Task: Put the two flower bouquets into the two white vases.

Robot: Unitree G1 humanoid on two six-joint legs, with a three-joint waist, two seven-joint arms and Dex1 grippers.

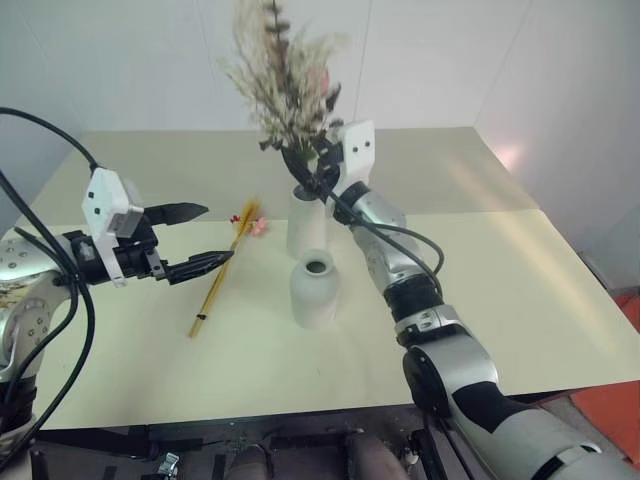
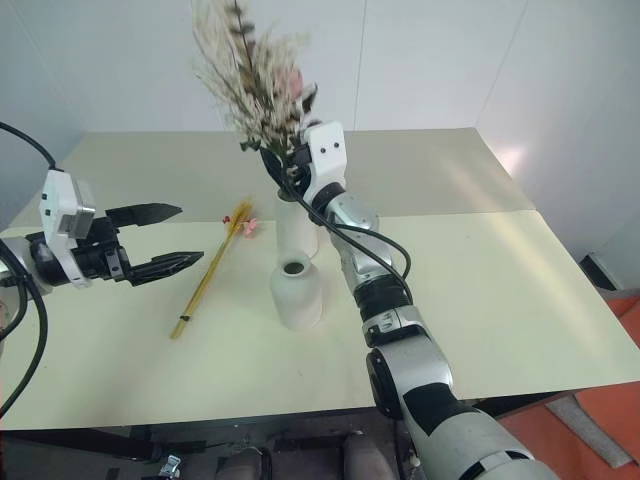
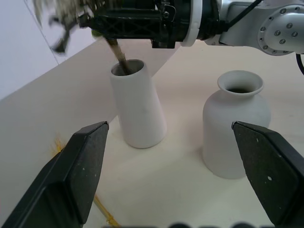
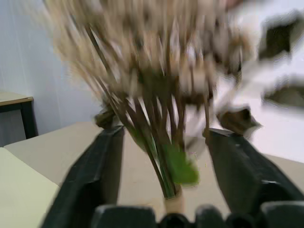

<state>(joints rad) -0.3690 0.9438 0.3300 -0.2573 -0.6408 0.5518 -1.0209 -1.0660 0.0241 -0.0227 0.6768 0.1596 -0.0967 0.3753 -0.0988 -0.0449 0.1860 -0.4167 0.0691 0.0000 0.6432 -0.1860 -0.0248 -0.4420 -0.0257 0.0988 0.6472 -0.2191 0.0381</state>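
Note:
I should next use my left gripper to grab the yellow bouquet around the middle of its stems, so that it can stand in the empty rounded vase [image 1: 314, 292] [image 3: 236, 109].
The bushy bouquet [image 1: 285, 80] of pale dried flowers stands upright with its dark stem [image 3: 118, 52] inside the mouth of the tall white vase [image 1: 303, 225]. My right gripper [image 1: 316, 175] is at the stem just above the vase rim. In the right wrist view its fingers [image 4: 102, 166] stand apart on either side of the stems, open. The shorter rounded vase [image 1: 314, 290] stands just in front, with nothing in it. The slim yellow-orange bouquet [image 1: 225, 270] lies flat on the table to the left. My left gripper [image 1: 217, 233] hovers open over it, holding nothing.
The pale table [image 1: 520, 290] runs wide to the right and front of the vases. A white wall rises behind its far edge. Black cables hang along both arms.

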